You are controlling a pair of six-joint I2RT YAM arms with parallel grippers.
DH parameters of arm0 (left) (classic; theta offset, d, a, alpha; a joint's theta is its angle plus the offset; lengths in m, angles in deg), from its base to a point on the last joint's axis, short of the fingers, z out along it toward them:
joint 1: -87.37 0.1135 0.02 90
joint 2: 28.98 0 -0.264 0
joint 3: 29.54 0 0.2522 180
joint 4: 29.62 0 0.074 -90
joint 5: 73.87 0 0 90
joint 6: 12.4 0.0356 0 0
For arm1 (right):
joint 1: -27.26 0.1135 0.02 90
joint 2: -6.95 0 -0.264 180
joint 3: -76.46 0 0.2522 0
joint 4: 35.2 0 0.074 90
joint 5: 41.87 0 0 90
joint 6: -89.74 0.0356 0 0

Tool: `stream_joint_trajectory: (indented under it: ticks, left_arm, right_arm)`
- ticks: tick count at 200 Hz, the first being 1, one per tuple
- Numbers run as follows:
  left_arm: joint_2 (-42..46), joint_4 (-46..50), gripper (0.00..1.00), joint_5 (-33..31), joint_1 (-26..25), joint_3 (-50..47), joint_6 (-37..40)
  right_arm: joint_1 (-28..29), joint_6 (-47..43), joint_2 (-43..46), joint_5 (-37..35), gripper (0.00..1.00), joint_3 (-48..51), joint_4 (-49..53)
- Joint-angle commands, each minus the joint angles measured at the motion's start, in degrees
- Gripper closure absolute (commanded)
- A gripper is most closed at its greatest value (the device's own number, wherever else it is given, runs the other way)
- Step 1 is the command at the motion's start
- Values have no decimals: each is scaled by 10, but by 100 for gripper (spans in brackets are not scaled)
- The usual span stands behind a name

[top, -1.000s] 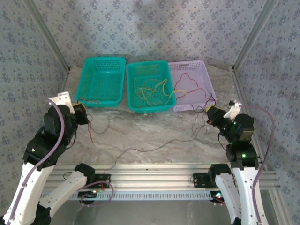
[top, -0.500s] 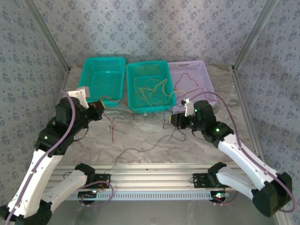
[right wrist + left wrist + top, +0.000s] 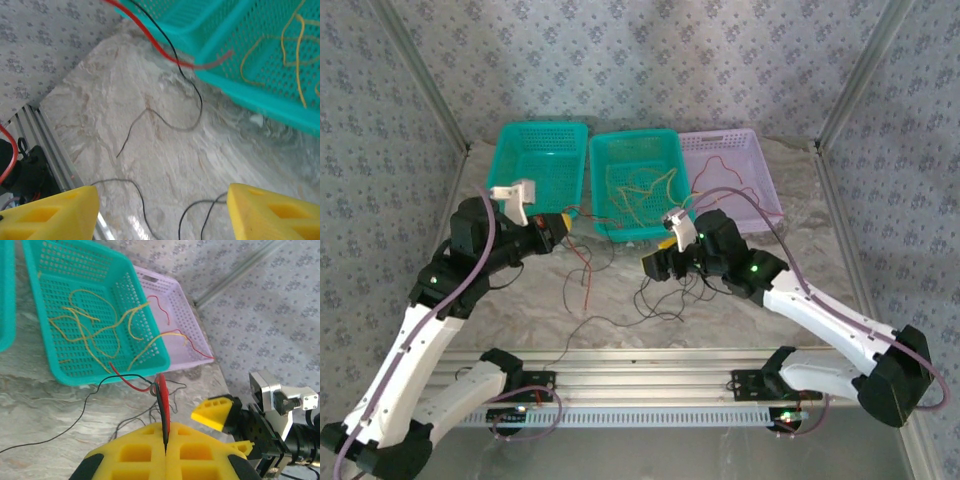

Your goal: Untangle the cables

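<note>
Next, the right gripper grabs the red cable by its loose end [image 3: 618, 224] [image 3: 228, 54], away from the left gripper, to pull it apart from the black cable.
My left gripper [image 3: 165, 429] is shut on a red cable [image 3: 164, 397] and a black cable [image 3: 100, 385], which rise together out of its yellow pads. In the top view this gripper [image 3: 560, 226] hovers in front of the baskets with the red cable [image 3: 583, 268] hanging from it. More black cables [image 3: 620, 320] lie tangled on the table. My right gripper [image 3: 655, 262] is at mid-table and stands open [image 3: 162, 215] above loose black cable [image 3: 165, 117], with nothing between its fingers. Yellow cables [image 3: 642, 190] lie in the middle teal basket [image 3: 635, 135]. Red ones [image 3: 730, 185] lie in the purple basket [image 3: 732, 136].
A second teal basket [image 3: 540, 127] stands at the back left. The three baskets line the far side of the marble table [image 3: 520, 300]. An aluminium rail [image 3: 640, 385] runs along the near edge. Patterned walls close in on both sides.
My right arm has swung from the right side to the table's middle and its gripper has opened. My left gripper has moved right and forward, carrying the red and black cables.
</note>
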Motion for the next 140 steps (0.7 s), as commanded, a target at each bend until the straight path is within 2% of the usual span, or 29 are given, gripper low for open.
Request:
stream_joint_trajectory:
  ticks: [1, 32, 58, 140]
  left_arm:
    - [-4, -30, 100, 57, -7, -3, -15]
    - [-4, -32, 100, 65, -13, -8, -23]
    - [3, -35, 100, 68, -12, -2, -29]
    - [3, -44, 100, 100, -18, -13, -38]
  right_arm:
    - [10, -39, -19, -16, 29, -31, -59]
    - [42, -72, -69, -24, 30, -61, -75]
    - [54, -69, -97, -26, 30, -47, -109]
    - [52, -88, -115, -130, 36, -28, -184]
